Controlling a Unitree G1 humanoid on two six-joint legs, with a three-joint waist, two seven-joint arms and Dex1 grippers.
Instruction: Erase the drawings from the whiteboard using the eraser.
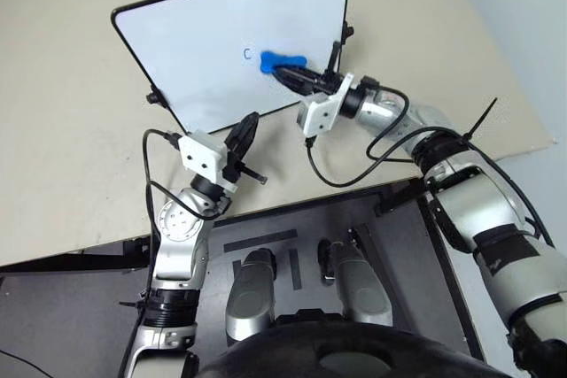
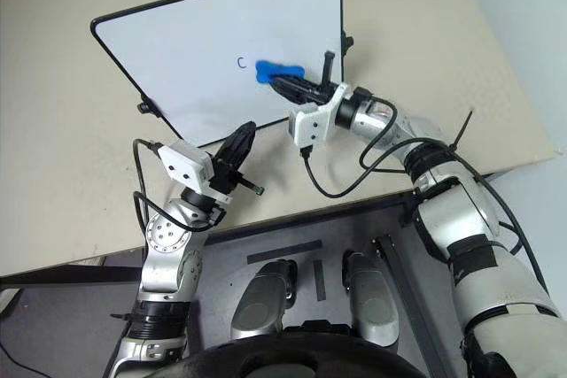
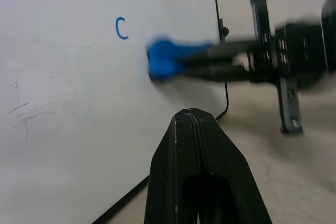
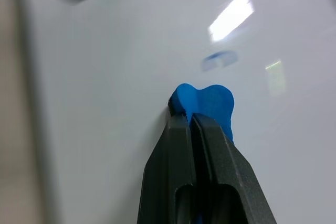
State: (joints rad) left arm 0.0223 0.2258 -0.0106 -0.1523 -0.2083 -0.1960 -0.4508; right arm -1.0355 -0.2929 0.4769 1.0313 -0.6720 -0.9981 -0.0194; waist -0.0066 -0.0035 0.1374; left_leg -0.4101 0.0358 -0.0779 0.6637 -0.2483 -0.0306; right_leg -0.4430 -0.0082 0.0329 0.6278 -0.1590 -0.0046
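The eraser meets the tilted whiteboard beside the drawing, so it's too early to let go. My right gripper should keep hold of the blue eraser (image 1: pixel 273 62) (image 4: pixel 202 103) and move about 14 cm back toward my base, off the whiteboard, and about 9 cm down to the tabletop first.
The whiteboard (image 1: pixel 221 42) stands tilted on the beige table, white with a thin black frame. One small blue drawing (image 1: pixel 247 54), shaped like a "C", sits near its middle. My right gripper (image 1: pixel 285 68) is shut on the blue eraser (image 1: pixel 273 62), which presses against the board just right of the mark. In the right wrist view the eraser (image 4: pixel 202 103) bulges past the closed fingertips, the blurred mark (image 4: pixel 219 59) beyond it. My left gripper (image 1: pixel 249 123) is shut and empty, held below the board's lower edge; the left wrist view shows its joined fingertips (image 3: pixel 191 124) under the eraser (image 3: pixel 164 59).
The beige table (image 1: pixel 71 165) spreads around the board, its front edge running behind my arms. A black knob (image 1: pixel 153 96) juts from the board's left edge and another (image 1: pixel 347 31) from the right. Black cables loop from both wrists.
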